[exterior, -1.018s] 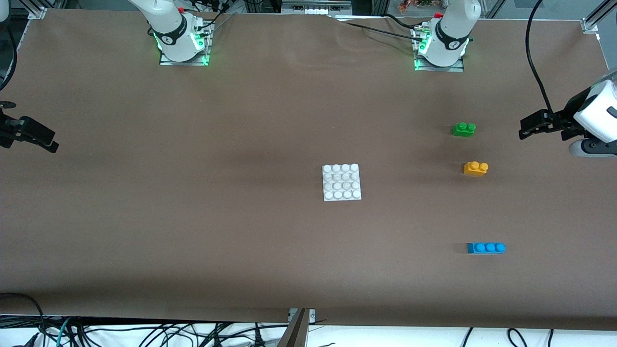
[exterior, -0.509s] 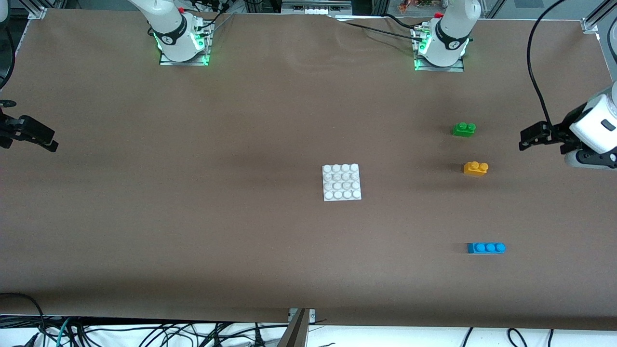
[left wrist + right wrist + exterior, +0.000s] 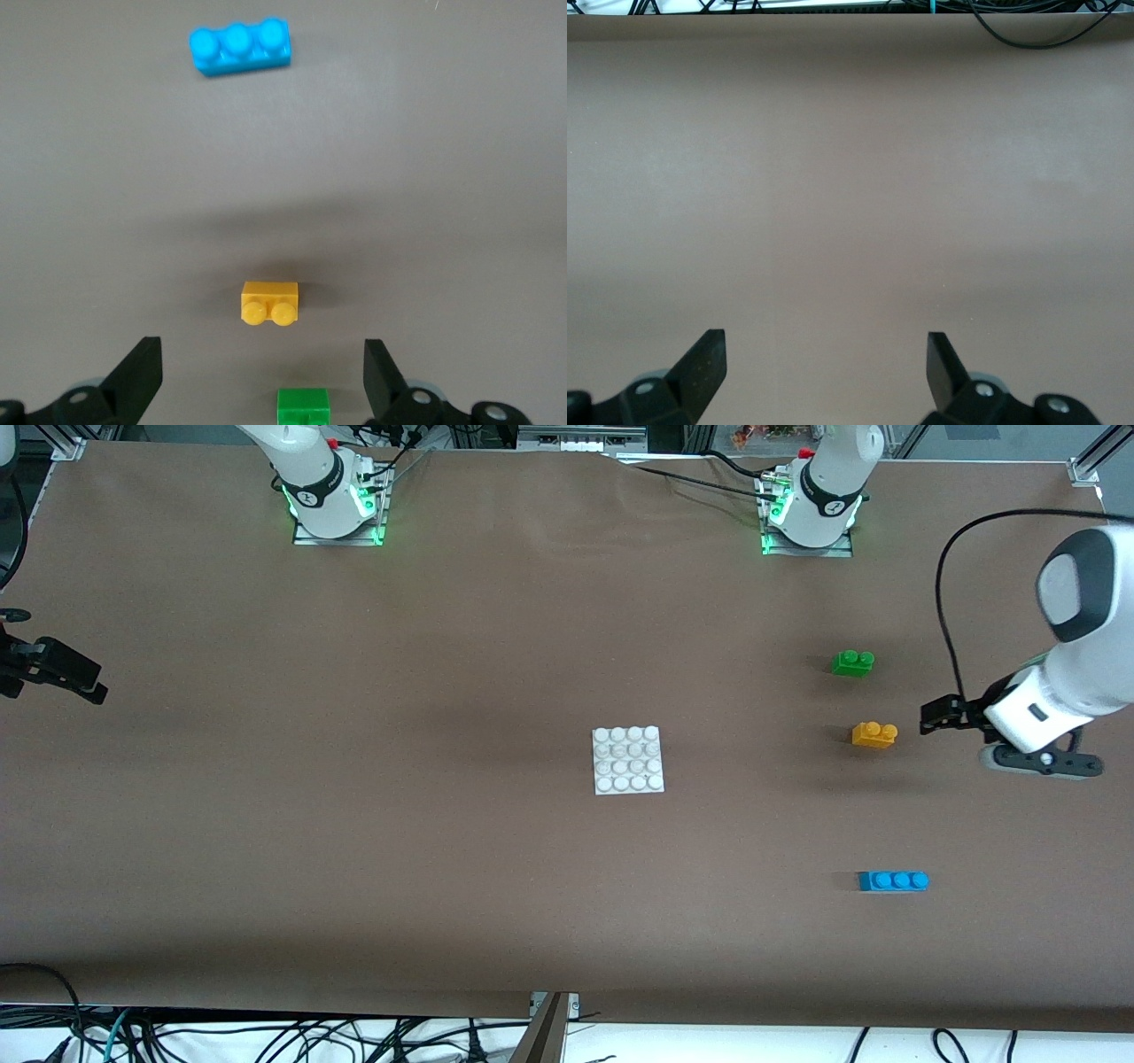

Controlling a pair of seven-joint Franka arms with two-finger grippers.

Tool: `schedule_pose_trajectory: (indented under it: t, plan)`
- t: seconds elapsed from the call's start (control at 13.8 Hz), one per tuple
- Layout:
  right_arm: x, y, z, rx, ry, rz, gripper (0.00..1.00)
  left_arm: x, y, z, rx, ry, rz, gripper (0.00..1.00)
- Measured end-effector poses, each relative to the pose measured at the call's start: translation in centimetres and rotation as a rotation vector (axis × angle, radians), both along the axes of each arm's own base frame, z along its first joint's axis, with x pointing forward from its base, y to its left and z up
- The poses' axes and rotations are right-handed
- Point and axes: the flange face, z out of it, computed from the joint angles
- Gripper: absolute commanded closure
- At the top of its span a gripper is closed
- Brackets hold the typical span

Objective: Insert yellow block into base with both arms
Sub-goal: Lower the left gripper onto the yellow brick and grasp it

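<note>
My left gripper grips the yellow block [image 3: 874, 734] by its two short ends next, to insert the block into the white studded base.
The yellow block [image 3: 874, 734] lies on the brown table toward the left arm's end, two studs up. The white studded base [image 3: 628, 759] lies flat mid-table. My left gripper [image 3: 932, 716] is open and empty, in the air just beside the yellow block on the left arm's end. In the left wrist view the yellow block [image 3: 270, 303] sits just ahead of the open left gripper [image 3: 261, 365]. My right gripper [image 3: 87, 685] waits open at the right arm's end of the table. The right wrist view shows the open right gripper [image 3: 824, 350] over bare table.
A green two-stud brick [image 3: 852, 662] lies farther from the front camera than the yellow block; it also shows in the left wrist view [image 3: 304, 405]. A blue three-stud brick [image 3: 893, 880] lies nearer the front camera, also in the left wrist view [image 3: 240, 48]. Cables hang along the table's edges.
The left arm has swung in and come down from the table's edge toward the yellow block. The right arm and all the bricks have stayed in place.
</note>
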Motion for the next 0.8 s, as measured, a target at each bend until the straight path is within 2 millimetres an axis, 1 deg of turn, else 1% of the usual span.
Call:
schedule_pose_trajectory:
  t: [0.15, 0.29, 0.44, 0.51, 0.65, 0.8]
  plan:
    - [0.0, 0.0, 0.0, 0.000, 0.000, 0.002, 0.00, -1.4, -0.1, -3.8, 0.008, 0.004, -0.019, 0.00]
    - [0.0, 0.0, 0.0, 0.000, 0.000, 0.003, 0.00, -3.2, -0.3, -8.0, 0.028, -0.008, -0.046, 0.00]
    - [0.0, 0.0, 0.0, 0.000, 0.000, 0.003, 0.00, -5.0, -0.5, -11.5, 0.025, -0.014, -0.055, 0.00]
    - [0.0, 0.0, 0.0, 0.000, 0.000, 0.004, 0.00, -5.5, -0.3, -12.7, 0.023, -0.009, -0.054, 0.00]
    - [0.0, 0.0, 0.0, 0.000, 0.001, 0.004, 0.00, -5.8, 0.6, -14.2, 0.020, -0.012, -0.050, 0.00]
    - [0.0, 0.1, 0.0, 0.000, 0.001, 0.005, 0.00, -6.3, 1.0, -15.8, 0.017, -0.031, -0.048, 0.00]
